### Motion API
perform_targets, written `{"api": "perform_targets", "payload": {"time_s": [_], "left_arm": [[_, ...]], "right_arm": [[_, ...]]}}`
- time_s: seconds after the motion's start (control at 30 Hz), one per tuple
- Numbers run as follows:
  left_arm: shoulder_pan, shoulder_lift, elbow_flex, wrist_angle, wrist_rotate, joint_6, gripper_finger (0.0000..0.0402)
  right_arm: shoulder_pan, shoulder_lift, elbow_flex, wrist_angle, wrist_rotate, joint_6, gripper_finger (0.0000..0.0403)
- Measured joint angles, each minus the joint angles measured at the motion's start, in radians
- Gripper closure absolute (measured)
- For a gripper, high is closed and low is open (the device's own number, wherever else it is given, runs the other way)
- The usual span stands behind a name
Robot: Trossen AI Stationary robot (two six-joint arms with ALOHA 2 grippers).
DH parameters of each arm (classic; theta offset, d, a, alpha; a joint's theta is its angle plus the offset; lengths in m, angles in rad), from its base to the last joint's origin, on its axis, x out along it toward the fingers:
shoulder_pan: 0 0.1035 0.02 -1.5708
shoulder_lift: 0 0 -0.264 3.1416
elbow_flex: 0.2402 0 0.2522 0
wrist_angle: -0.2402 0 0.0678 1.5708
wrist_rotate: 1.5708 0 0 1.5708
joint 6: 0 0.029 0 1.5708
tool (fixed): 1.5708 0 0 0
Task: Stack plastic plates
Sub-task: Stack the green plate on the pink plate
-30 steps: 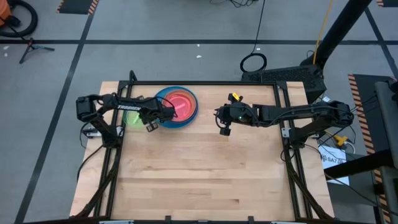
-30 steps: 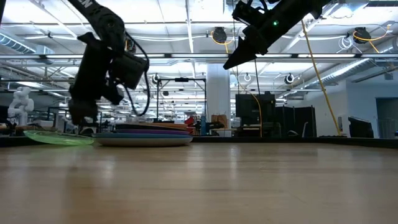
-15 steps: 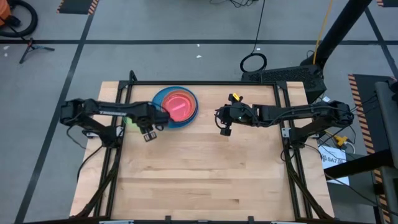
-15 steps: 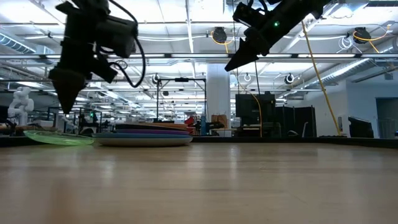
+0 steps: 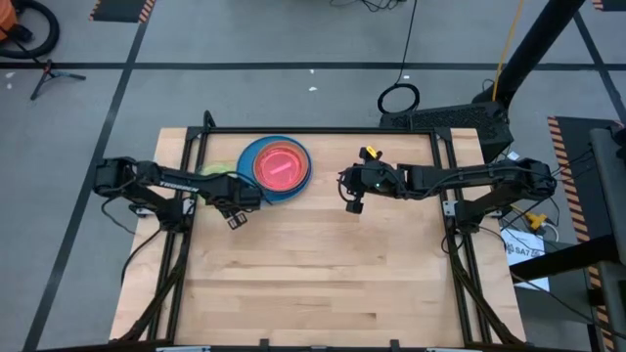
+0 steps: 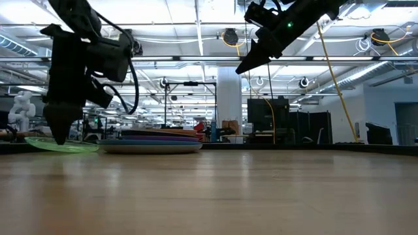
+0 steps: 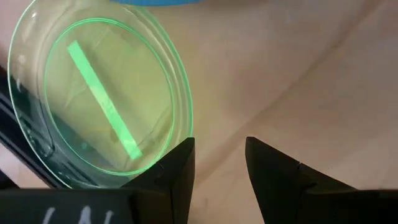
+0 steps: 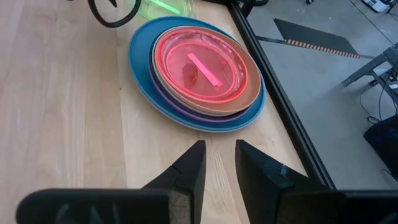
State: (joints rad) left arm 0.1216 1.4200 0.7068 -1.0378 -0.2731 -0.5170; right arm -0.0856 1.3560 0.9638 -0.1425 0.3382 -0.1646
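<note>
The green plate's rim is still beyond my left gripper's fingers in the left wrist view, so my left gripper should move toward the rim before closing on it.
A stack of plates [image 5: 277, 166] rests on the table near its far edge: a large blue one at the bottom, then purple and tan rims, and a translucent pink one [image 8: 199, 67] on top. A translucent green plate [image 7: 99, 99] lies tilted to the stack's left [image 6: 62, 145], its left edge up on the frame rail. My left gripper [image 7: 217, 155] is open and hovers low beside the green plate's near rim, over bare wood [image 6: 59, 134]. My right gripper [image 8: 219, 155] hangs high [image 6: 243, 65] to the right of the stack, its fingers a little apart and holding nothing.
A black frame rail [image 8: 273, 93] runs along the table's far edge just behind the stack. The table's near half [image 5: 323, 284] is bare wood. A yellow part [image 5: 368, 154] sits on the right arm's wrist.
My left gripper has drawn back from the stack, risen, moved toward the table's left and near side, and come down again beside the green plate. The pink plate on top of the stack now shows in full in the high view. My right arm has kept still.
</note>
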Motion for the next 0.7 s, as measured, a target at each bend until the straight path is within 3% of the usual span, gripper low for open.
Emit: {"api": "perform_targets", "payload": {"time_s": [0.7], "left_arm": [[0.059, 0.0, -0.08, 0.111, -0.085, -0.054, 0.0252]], "right_arm": [[0.0, 0.0, 0.0, 0.003, 0.0, 0.015, 0.0324]]}}
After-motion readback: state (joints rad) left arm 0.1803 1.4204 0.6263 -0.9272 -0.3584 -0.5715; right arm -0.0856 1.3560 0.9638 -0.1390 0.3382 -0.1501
